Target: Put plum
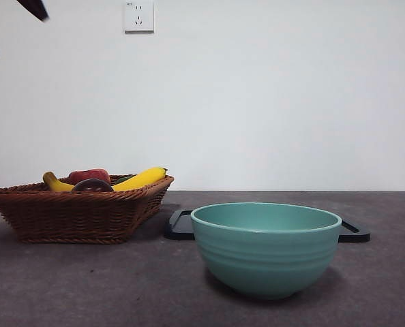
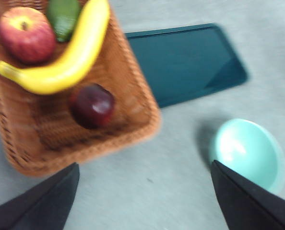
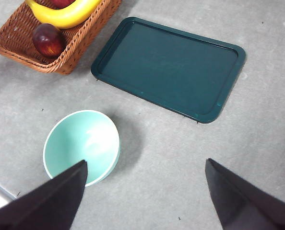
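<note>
My left gripper is going to put the plum into the teal bowl (image 1: 265, 245), so next it should grab the dark maroon plum by its round body (image 1: 92, 186).
The plum (image 2: 92, 105) is dark maroon and glossy. It lies in the wicker basket (image 2: 133, 122) beside a yellow banana (image 2: 70, 57), and its top just shows over the basket's rim as the plum (image 1: 92, 185). My left gripper (image 2: 145, 203) hovers high above the basket's near corner, open and holding nothing. My right gripper (image 3: 145, 201) hangs open and empty high over the table near the teal bowl (image 3: 82, 143), well away from the plum (image 3: 48, 40).
A red apple (image 2: 26, 33) and a green fruit (image 2: 63, 17) share the basket (image 1: 73, 214). The teal bowl (image 1: 266, 246) stands in front of a dark green tray (image 3: 169, 67). Black arm tips (image 1: 33, 8) show at the top left corner.
</note>
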Robot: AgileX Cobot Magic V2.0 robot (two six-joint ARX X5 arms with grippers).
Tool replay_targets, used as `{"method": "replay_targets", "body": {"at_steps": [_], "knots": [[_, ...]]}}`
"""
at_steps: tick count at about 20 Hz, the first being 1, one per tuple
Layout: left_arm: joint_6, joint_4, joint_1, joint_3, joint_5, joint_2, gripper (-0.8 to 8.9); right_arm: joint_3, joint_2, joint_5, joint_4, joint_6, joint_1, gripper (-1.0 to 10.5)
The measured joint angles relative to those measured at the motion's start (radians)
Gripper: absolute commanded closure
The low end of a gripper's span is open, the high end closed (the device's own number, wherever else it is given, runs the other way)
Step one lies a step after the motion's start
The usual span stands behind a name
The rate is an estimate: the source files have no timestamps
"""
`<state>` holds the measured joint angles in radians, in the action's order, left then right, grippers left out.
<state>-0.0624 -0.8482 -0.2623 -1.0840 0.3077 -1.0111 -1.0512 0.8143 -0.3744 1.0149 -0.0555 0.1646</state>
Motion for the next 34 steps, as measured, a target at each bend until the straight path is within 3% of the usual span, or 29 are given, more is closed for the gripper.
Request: {"method": "replay_targets", "body": {"at_steps": [7,13,30,34], "knots": [[0.002,0.007,-0.069,-0.262,-0.154,-0.368,3.77,0.000,0.000,0.000,0.000,0.000,0.000,5.5],[0.017,0.007,-0.089,-0.303,-0.205,-0.602,3.77,0.000,0.000,0.000,0.000,0.000,0.000,5.5],[0.046,0.082,-0.093,-0.303,-0.234,-0.822,3.78,0.000,0.000,0.000,0.000,0.000,0.000,5.5],[0.046,0.082,-0.098,-0.303,-0.234,-0.831,4.80,0.000,0.000,0.000,0.000,0.000,0.000,5.5]]}}
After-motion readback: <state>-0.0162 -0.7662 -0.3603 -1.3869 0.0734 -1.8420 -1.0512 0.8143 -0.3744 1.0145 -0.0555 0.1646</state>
